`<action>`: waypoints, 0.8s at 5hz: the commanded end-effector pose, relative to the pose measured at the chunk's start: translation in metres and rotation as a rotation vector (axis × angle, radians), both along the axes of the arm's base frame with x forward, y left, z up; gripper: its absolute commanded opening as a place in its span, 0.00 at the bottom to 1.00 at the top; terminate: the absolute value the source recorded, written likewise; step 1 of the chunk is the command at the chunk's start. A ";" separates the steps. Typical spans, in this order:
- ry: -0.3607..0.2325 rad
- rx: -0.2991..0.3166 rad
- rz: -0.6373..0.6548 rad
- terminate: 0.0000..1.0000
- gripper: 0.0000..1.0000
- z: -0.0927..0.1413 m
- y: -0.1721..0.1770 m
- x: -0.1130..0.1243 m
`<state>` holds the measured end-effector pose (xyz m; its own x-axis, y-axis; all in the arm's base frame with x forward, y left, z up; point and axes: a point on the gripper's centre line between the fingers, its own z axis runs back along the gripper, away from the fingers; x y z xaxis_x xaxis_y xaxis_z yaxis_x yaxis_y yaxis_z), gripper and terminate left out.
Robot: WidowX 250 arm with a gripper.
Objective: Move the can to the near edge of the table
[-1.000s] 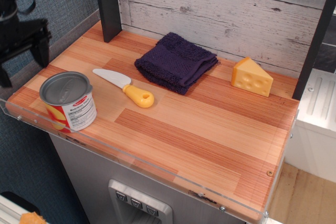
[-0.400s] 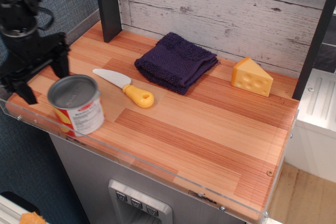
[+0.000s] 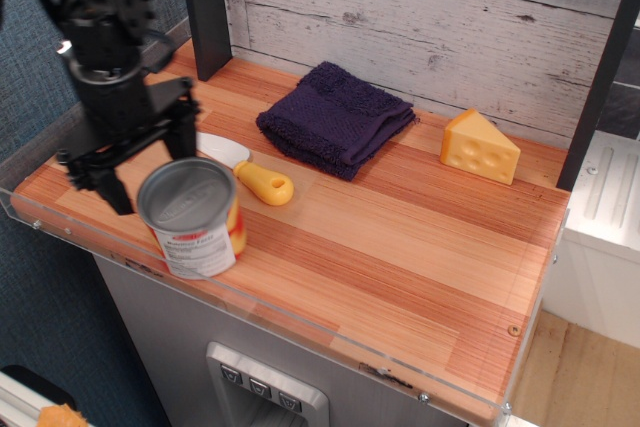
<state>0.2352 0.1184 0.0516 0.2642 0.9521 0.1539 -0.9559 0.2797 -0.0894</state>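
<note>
I should keep pushing the can by its round side below the grey lid [image 3: 198,247] to move it to the table's near edge.
The can [image 3: 193,219], a short tin with a grey ribbed lid and a red, yellow and white label, stands upright at the near left of the striped wood table [image 3: 400,247], close to the clear edge guard [image 3: 300,319]. My black gripper [image 3: 150,159] hangs just behind and left of the can. Its two fingers [image 3: 112,185] are spread apart and hold nothing. They are right against the can's far-left side, but I cannot tell whether they touch it.
A white knife with a yellow handle [image 3: 262,183] lies just behind the can. A folded dark purple cloth [image 3: 335,119] sits at the back middle, a yellow cheese wedge [image 3: 480,147] at the back right. A black post [image 3: 205,9] stands at the back left.
The gripper has come in from the left edge and moved right over the table. The can has slid right along the near edge, ahead of the gripper, and turned so its label faces differently.
</note>
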 end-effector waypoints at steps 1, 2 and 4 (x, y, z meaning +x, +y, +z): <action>-0.046 -0.018 0.003 0.00 1.00 0.011 -0.046 0.006; -0.039 -0.022 -0.007 0.00 1.00 0.005 -0.062 0.012; -0.033 -0.067 -0.024 0.00 1.00 -0.004 -0.095 0.027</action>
